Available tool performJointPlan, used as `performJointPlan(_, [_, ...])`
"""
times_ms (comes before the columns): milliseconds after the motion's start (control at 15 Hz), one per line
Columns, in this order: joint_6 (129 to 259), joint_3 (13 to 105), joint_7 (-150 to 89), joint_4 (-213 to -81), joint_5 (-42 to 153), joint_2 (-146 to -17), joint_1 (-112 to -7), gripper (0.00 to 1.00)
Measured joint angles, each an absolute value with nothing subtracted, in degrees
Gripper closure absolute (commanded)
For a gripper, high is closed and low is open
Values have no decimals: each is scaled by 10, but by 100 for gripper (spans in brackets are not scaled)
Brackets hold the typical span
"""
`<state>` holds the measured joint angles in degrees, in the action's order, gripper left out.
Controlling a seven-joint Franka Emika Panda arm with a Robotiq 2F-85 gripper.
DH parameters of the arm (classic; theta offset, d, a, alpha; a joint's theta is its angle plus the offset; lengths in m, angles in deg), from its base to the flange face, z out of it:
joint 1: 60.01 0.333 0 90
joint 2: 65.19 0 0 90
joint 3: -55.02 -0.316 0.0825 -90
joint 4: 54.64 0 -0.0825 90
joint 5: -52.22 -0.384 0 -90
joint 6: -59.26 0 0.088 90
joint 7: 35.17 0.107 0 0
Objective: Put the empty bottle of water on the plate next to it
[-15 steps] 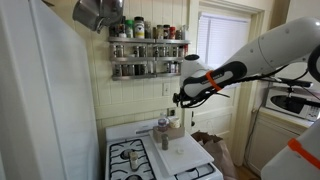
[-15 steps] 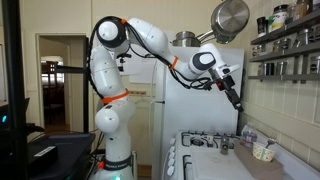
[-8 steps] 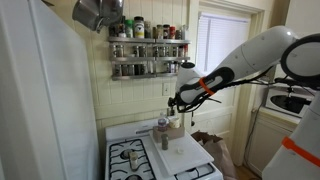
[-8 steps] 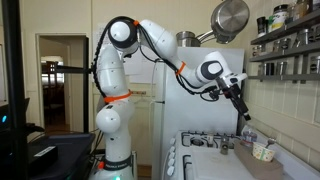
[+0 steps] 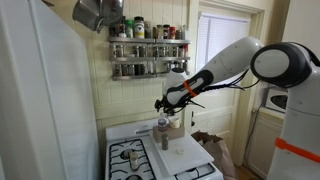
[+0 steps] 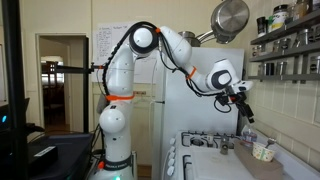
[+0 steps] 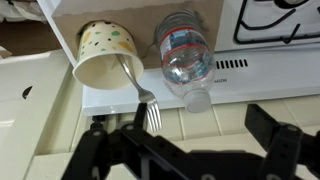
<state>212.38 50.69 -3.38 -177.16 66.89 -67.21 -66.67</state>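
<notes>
The robot's gripper should come to the empty bottle from above and grab the bottle by its white cap, so the bottle's base stays free to stand upright on the plate.
The empty bottle of water (image 7: 183, 55) is clear plastic with a white cap. It stands at the back of the stove beside a spotted paper cup (image 7: 103, 52) that holds a fork (image 7: 147, 100). In an exterior view the bottle (image 5: 163, 129) stands on a brown box. I cannot make out a separate plate. My gripper (image 7: 185, 150) is open and empty. It hovers above the bottle in both exterior views (image 5: 165, 104) (image 6: 247, 112) and touches nothing.
Stove burners (image 5: 130, 156) lie beside the box. A spice rack (image 5: 148, 55) full of jars hangs on the wall above, and a hanging pot (image 6: 230, 18) is near it. A fridge side (image 5: 45, 100) stands close by. The spotted paper cup (image 6: 263, 152) stands near the wall.
The arm has swung in toward the stove's back. The gripper has moved over and down to just above the bottle. The bottle and cup have not moved.
</notes>
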Motion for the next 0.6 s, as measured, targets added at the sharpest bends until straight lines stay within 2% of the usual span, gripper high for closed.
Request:
performJointPlan(467, [2124,540,-34,-1754,680,-692,-637,0])
performJointPlan(600, [2124,545,-34,-1746,681,-702,-628,4])
